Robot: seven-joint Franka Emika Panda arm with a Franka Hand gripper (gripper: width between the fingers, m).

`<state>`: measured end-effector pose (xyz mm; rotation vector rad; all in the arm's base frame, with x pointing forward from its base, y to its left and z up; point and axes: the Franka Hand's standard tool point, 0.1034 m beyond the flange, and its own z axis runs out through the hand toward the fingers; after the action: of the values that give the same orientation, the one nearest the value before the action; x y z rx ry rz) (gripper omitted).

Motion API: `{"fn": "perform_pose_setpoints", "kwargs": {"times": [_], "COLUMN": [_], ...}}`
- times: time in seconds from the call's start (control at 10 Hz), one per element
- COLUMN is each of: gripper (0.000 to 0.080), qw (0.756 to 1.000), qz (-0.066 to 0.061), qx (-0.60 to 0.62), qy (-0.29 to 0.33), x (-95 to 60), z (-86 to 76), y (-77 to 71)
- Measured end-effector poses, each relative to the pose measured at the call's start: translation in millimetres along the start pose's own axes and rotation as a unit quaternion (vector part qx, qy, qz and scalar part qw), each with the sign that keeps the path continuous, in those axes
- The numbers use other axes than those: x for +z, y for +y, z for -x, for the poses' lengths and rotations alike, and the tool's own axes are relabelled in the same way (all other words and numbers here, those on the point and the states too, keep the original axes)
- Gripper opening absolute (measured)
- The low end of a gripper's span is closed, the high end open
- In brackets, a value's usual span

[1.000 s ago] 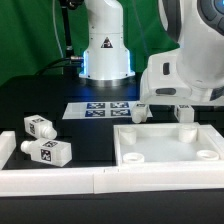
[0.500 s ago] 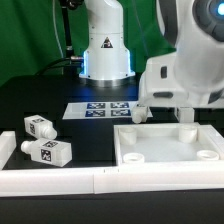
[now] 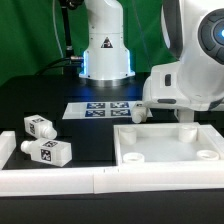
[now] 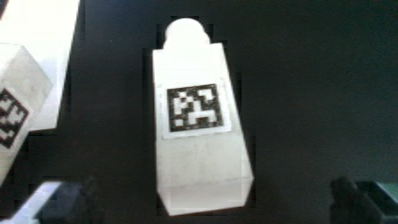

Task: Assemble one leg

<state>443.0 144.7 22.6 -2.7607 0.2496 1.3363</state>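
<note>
I should grab the white leg by its stickered body (image 4: pixel 198 112) with my gripper next. The leg's narrow round end will then stay free to go into the tabletop panel.
My gripper (image 4: pixel 214 200) is open, with a dark finger on each side of a white leg (image 4: pixel 196 110) that lies lengthwise below it, tag sticker facing up. Neither finger touches it. In the exterior view the gripper (image 3: pixel 182 106) hangs low behind the tabletop panel, over a leg (image 3: pixel 186 114) that is partly hidden. A second leg (image 3: pixel 140 113) lies beside it and shows at the edge of the wrist view (image 4: pixel 18 100). Two more legs (image 3: pixel 40 127) (image 3: pixel 48 152) lie at the exterior view's left.
The large white tabletop panel (image 3: pixel 170 132) with a raised rim lies in front of the gripper. The marker board (image 3: pixel 98 109) lies by the robot base (image 3: pixel 105 55). A white wall (image 3: pixel 60 181) runs along the front edge.
The arm has shifted toward the exterior view's right and slightly lower. The legs and the tabletop panel have not moved.
</note>
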Motion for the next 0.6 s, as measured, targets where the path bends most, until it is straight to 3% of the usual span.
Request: {"fn": "perform_pose_setpoints", "kwargs": {"times": [0.3,0.6], "gripper": [0.0649,0.0649], "qw": [1.000,1.000], "qz": [-0.002,0.010], "qx": [0.003,0.006], "qy": [0.001,-0.017], "x": [9.3,48.8], "z": [-1.5,15.7], "y": [0.3,-3.2]}}
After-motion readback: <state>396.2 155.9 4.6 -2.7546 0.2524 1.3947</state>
